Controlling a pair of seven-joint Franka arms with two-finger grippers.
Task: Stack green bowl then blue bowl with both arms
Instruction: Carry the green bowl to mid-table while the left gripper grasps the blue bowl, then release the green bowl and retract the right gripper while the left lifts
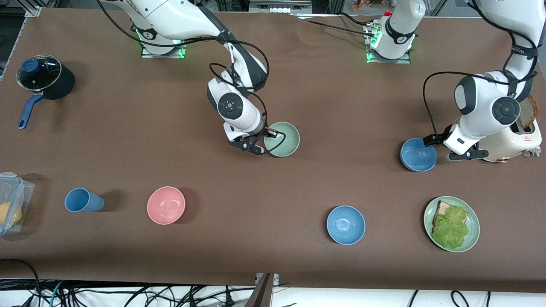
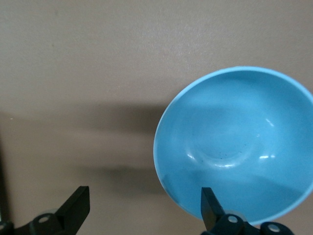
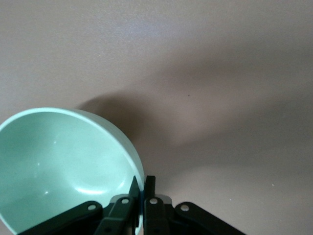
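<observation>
I should not close yet, because my fingers are above the blue bowl's rim and would miss it. I need to move my left gripper about 3 cm toward the blue bowl and about 2 cm lower first, then close it on the bowl.
The pale green bowl (image 1: 285, 140) is near the table's middle; it also shows in the right wrist view (image 3: 63, 161). My right gripper (image 1: 265, 137) is shut on its rim, one finger inside and one outside (image 3: 145, 188). I cannot tell whether the bowl rests on the table or hangs just above it. A blue bowl (image 1: 418, 154) sits toward the left arm's end, beside the toaster. My left gripper (image 1: 448, 148) is open at this bowl; in the left wrist view (image 2: 143, 210) one finger (image 2: 209, 203) is over the bowl's rim (image 2: 234, 142), the other off to its side.
A second blue bowl (image 1: 346, 224) and a green plate (image 1: 473, 238) with bread and lettuce lie nearer the front camera. A pink bowl (image 1: 166, 205), blue cup (image 1: 83, 200) and plastic box (image 1: 13, 200) lie toward the right arm's end. A black pot (image 1: 45, 79) and a toaster (image 1: 514, 140) stand there too.
</observation>
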